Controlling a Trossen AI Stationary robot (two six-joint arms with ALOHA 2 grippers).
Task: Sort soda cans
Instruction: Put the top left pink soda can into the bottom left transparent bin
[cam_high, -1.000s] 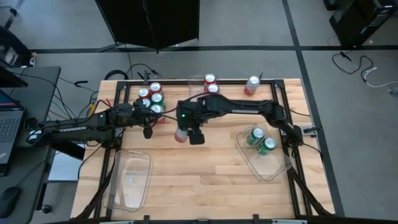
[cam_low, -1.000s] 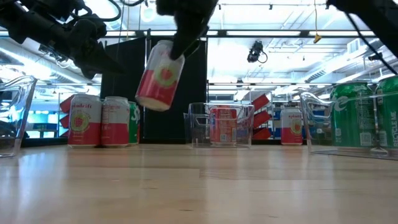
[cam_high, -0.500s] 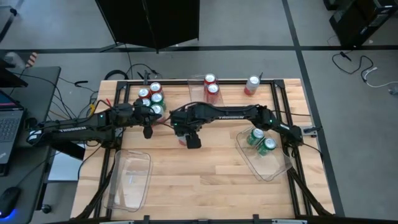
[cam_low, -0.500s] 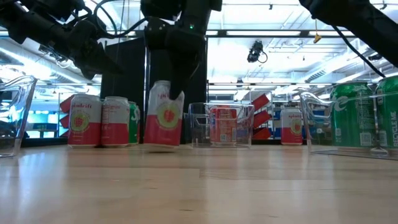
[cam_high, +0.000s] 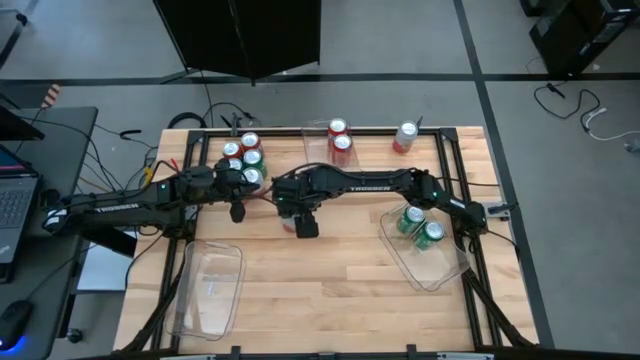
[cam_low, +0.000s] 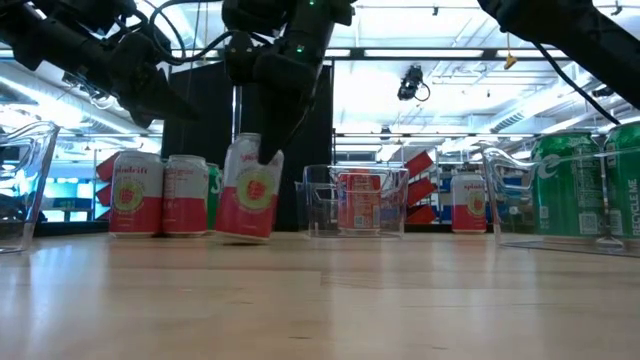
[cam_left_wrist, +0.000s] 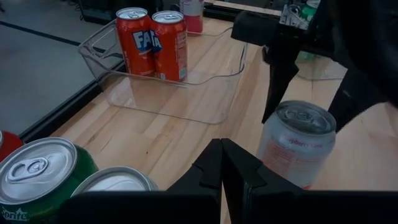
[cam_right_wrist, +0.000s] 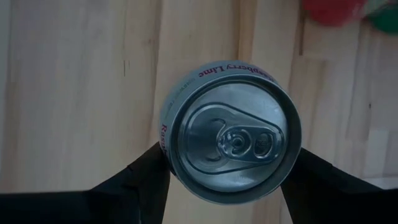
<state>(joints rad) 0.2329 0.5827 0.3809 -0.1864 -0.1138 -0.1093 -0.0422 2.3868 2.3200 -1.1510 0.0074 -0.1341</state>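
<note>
The white and red can has its base on the tabletop and would stay standing once let go, so my right gripper needs to release the white and red soda can.
A white and red soda can stands a little tilted at the table's middle, with my right gripper shut on it from above. Several more soda cans stand in a cluster at the far left. Two red cans stand in a clear bin at the far edge, and a single can stands to their right. Two green cans lie in the right bin. My left gripper hangs shut and empty beside the cluster, its fingertips near the held can. My right gripper pinches the can's side wall just below the top rim between its two fingers, one on each side. The fingers come from above, pointing steeply down. The can leans slightly, and its bottom is down at the table top.
An empty clear bin lies at the near left. Bare wood spreads over the near middle. Cables and the table's black frame run along the far edge.
My right gripper has gone down with the can still in its fingers. The can hung tilted in the air a second ago; now its bottom is at the table top and it stands closer to upright.
</note>
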